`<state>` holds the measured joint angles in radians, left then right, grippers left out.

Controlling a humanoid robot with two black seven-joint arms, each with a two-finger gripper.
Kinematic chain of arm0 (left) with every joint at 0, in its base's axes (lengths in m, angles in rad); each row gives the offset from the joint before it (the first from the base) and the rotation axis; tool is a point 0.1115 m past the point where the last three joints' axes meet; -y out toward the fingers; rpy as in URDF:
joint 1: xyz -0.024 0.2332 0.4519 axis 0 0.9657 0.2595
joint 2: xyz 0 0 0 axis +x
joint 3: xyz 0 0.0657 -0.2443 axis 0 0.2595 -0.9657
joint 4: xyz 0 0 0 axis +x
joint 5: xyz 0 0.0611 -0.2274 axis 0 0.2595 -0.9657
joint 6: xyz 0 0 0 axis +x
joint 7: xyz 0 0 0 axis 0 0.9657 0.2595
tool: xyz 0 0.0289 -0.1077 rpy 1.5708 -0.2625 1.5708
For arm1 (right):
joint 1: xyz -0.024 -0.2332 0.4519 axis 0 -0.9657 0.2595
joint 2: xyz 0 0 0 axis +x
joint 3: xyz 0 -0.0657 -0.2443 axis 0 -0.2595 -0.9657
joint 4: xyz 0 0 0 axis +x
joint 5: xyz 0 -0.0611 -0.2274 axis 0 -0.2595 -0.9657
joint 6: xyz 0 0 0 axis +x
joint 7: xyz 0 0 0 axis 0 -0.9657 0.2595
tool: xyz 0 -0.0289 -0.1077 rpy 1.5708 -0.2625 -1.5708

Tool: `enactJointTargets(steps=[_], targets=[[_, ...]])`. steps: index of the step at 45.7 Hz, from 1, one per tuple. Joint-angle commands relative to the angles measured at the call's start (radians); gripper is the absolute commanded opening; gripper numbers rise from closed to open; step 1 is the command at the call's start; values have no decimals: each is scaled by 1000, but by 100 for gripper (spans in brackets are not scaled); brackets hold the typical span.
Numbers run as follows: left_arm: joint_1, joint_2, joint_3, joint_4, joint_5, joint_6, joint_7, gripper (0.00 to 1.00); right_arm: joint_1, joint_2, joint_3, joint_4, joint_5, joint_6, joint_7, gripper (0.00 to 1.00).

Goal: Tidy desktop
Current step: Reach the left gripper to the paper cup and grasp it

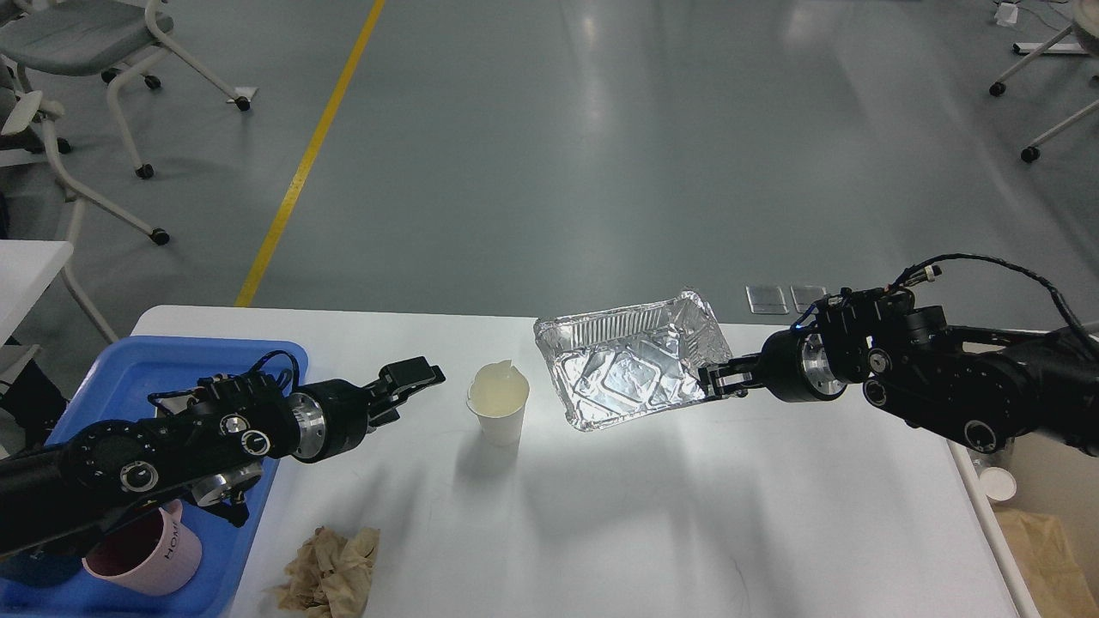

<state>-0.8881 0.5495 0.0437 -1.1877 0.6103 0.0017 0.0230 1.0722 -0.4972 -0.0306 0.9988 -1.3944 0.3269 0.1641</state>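
The robot's left gripper will pick up the white paper cup by its rim next, to clear the desktop into the foil tray (631, 369).
The white desktop (652, 524) fills the lower view. My right gripper (714, 384) is shut on the right rim of a crumpled foil tray (631, 369) and holds it tilted above the desktop. An empty white paper cup (499, 407) stands left of the foil tray. My left gripper (410, 384) is open and empty, a little left of the cup. A crumpled brown paper napkin (330, 572) lies near the front edge.
A blue plastic tray (163, 360) at the left holds a pink mug (146, 558); my left arm hides most of the rest. A beige bin (1043, 532) stands beyond the desktop's right edge. Chairs stand on the floor behind.
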Motion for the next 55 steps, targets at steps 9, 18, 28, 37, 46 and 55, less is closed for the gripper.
enactJointTargets(steps=[9,18,28,37,46,55], targets=[[-41,-105,71,75,3,12,-1,82,0,-1,1,3,2,-2,0,0],[-69,-201,136,148,2,26,0,71,0,-3,3,4,2,-5,0,0],[-69,-252,137,198,2,23,0,57,-2,0,6,4,2,-6,0,0],[-63,-278,157,232,-4,20,0,50,-2,-1,8,4,2,-6,0,0],[-58,-280,168,237,-18,17,-11,36,-5,-1,9,3,2,-8,0,0],[-57,-280,171,234,-32,14,-34,18,-5,-1,9,1,2,-9,-2,0]])
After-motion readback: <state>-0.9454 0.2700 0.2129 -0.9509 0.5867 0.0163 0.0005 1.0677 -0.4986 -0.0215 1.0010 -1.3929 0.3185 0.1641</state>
